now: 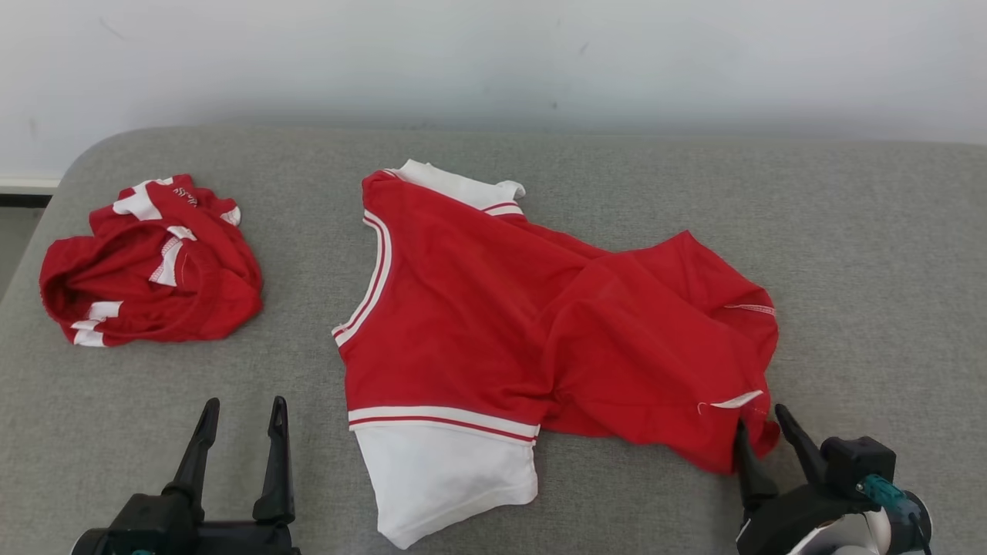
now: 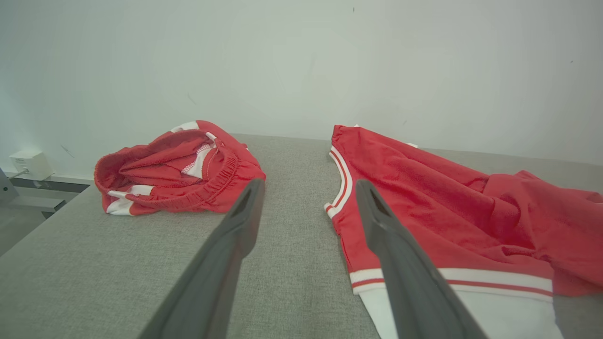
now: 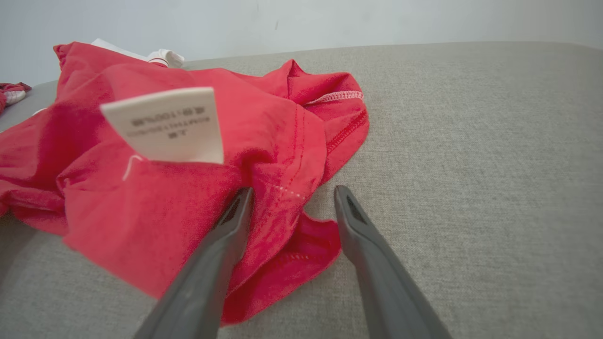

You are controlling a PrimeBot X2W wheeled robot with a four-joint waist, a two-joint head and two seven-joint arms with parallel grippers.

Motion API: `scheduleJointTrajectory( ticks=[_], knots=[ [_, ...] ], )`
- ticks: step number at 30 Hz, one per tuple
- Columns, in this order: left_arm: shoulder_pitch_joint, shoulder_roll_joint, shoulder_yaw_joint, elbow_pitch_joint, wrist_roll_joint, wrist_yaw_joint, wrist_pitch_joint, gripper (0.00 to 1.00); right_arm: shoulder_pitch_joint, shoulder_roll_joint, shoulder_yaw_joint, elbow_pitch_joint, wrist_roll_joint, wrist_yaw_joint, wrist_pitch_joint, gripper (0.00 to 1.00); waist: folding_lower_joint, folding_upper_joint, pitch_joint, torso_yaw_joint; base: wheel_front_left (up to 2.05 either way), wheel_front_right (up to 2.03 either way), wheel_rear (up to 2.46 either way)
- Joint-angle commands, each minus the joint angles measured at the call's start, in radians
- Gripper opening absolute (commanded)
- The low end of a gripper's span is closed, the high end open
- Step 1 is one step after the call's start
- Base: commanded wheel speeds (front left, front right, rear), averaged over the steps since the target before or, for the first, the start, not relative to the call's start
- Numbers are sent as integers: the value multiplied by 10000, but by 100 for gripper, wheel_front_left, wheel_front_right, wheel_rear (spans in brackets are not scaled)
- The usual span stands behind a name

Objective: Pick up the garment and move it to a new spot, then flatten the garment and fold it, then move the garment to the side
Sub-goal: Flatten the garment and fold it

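My right gripper is going to pinch the garment by its raised hem fold (image 1: 760,433) next, because the red body of the garment (image 1: 467,310) lies slack on the tabletop.
A red garment (image 1: 493,308) with white sleeves and striped trim lies spread but rumpled across the middle of the grey padded table (image 1: 871,254). Its right half is bunched, with a white care label (image 3: 167,125) turned up. My right gripper (image 1: 763,432) stands open at the garment's near right corner, and a fold of red hem (image 3: 294,235) lies between its fingers. My left gripper (image 1: 243,424) is open at the lower left over bare table, a short way left of the garment (image 2: 424,197), with nothing between its fingers (image 2: 235,235).
A second red and white piece of clothing (image 1: 150,262) sits crumpled at the table's left end, also in the left wrist view (image 2: 179,167). A pale wall (image 1: 493,54) runs behind the table. The table's left edge (image 2: 28,235) drops off to the floor.
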Motion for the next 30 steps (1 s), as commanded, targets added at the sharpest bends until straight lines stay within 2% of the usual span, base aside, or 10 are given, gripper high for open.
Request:
scheduleJointTrajectory(
  ticks=[1, 2, 11, 21, 22, 23, 24, 30],
  knots=[
    [-141, -9, 11, 41, -3, -26, -8, 100, -231, -57, 145, 248, 234, -23, 1, 23, -1, -1, 99, 165, 0, 0, 0],
    [-148, -12, 18, 52, -2, -35, -7, 100, -303, -64, 240, 377, 353, -23, 0, 0, -1, -1, 111, 187, 0, 0, 0],
    [-66, -27, 60, 140, -18, -45, -7, 100, -586, -299, 199, -284, 232, -23, -2, 0, -1, -1, 124, -75, 0, 0, 0],
    [-208, -23, -230, 419, -134, -57, -7, 100, -156, -973, -124, -1362, 225, -23, -3, 0, -1, -1, 58, -679, 0, 0, 0],
    [-196, -23, -226, 451, -162, -58, -8, 100, -75, -1023, -71, -1383, 311, -23, -3, 12, -1, -1, 55, -734, 0, 0, 0],
    [-179, -24, -248, 493, -185, -65, -7, 100, 3, -1072, -51, -1403, 362, -23, -5, 36, -1, -1, 50, -772, 0, 0, 0],
    [-156, -24, -261, 528, -203, -66, -7, 100, 60, -1117, -30, -1418, 436, -23, -3, 100, -1, -1, 42, -811, 0, 0, 0],
    [8, -23, -248, 617, -330, -47, -7, 100, 596, -929, -163, -1625, 661, -23, -3, 100, -1, -1, -69, -992, 0, 0, 0]
  ],
)
